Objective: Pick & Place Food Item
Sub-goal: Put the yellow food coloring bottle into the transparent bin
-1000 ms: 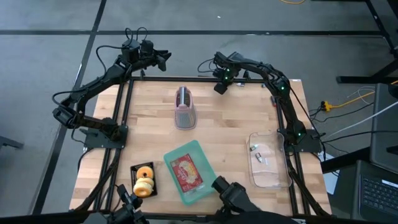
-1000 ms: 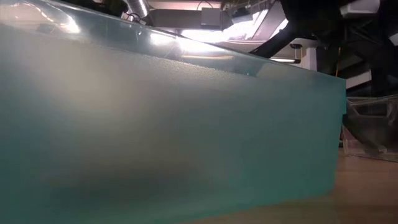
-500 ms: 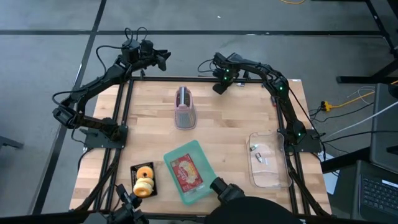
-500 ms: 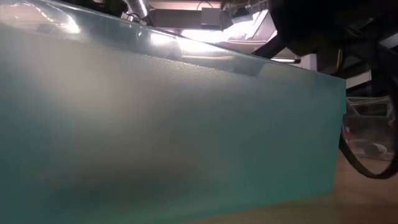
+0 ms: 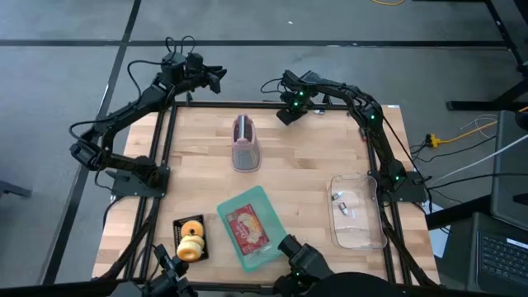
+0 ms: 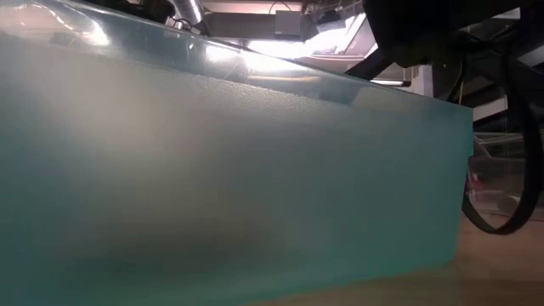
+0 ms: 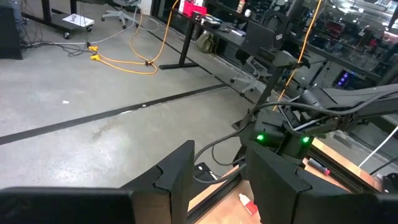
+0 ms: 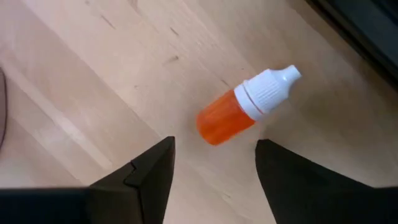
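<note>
The small bottle should go in the clear container, so my right gripper needs to grab it next by its orange body [image 8: 224, 119] to pick and place it there.
A small orange bottle [image 8: 245, 106] with a white cap lies on its side on the wooden table near the far edge, also seen as the bottle [image 7: 247, 203] in the left wrist view. My right gripper [image 8: 214, 149] hangs over it, pointing steeply down, open, with the bottle just beyond its fingertips and untouched. In the high view the right gripper [image 5: 285, 114] is at the table's far edge. My left gripper [image 5: 216, 77] waits open beyond the far left corner, holding nothing. A red food packet [image 5: 248, 228] lies in a teal tray [image 5: 266, 200].
A pink ribbed object [image 5: 245, 142] stands at the table's far middle. Donuts [image 5: 191, 239] sit on a black tray at the near left. A clear tub [image 5: 356, 213] lies at the right. The teal tray wall [image 6: 229, 187] fills the low view. A black cord loop [image 6: 501, 195] hangs at its right.
My right gripper has rolled about its own axis over the far edge and shifted slightly toward the table's left. In the low view a black cord loop has swung into sight on the right. A dark shape at the near edge has moved about.
</note>
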Available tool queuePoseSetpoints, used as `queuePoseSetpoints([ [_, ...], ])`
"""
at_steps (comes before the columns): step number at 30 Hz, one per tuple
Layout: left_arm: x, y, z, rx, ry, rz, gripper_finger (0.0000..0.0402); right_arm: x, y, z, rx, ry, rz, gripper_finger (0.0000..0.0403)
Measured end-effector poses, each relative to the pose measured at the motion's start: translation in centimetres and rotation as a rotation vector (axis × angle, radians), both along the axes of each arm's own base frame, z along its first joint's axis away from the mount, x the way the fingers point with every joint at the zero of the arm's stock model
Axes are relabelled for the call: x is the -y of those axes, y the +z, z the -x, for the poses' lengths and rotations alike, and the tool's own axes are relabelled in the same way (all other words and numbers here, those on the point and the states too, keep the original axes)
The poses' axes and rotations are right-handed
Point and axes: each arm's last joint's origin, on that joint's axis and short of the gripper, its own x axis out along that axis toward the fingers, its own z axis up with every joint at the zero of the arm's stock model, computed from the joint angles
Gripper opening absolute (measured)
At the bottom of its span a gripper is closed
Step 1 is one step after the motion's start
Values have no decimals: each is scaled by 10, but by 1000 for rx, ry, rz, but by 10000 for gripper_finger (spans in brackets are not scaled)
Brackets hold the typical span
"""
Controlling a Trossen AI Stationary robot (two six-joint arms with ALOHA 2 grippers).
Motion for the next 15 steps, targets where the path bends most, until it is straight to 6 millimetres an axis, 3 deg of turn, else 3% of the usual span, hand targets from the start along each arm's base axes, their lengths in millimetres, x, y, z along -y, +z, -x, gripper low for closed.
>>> queuePoseSetpoints([
  [15, 0, 0, 0, 6, -8, 6, 141, 3, 4, -9, 55, -235, -41, 231],
])
